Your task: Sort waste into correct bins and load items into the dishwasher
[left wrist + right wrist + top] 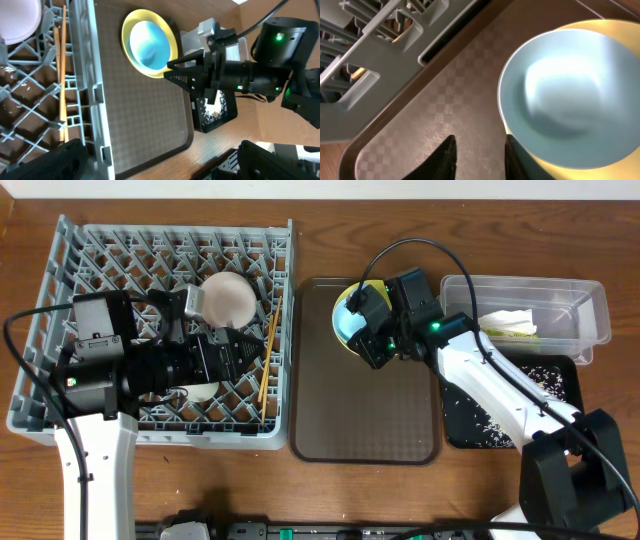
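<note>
I will next pick up the light blue bowl with my right gripper and pass it to my left gripper, which should take it by its rack-facing rim (335,321). Then I can load it tilted into the dish rack (60,300).
The light blue bowl (346,322) sits in the yellow plate (352,290) at the far end of the dark brown tray (365,415). My right gripper (368,352) is open and empty, low over the tray. In the right wrist view (481,157) its right finger is at the rim of the plate (555,171), just under the bowl (560,95). My left gripper (245,348) is open and empty over the grey dish rack (60,300). The rack holds the white bowl (228,298) and the chopsticks (268,365).
The clear tub (580,305) at the far right holds the white napkin (508,323). The black tray (560,385) in front of it holds rice scraps. The left wrist view shows the bowl on the plate (150,42), the right gripper (182,70) and the chopsticks (61,75).
</note>
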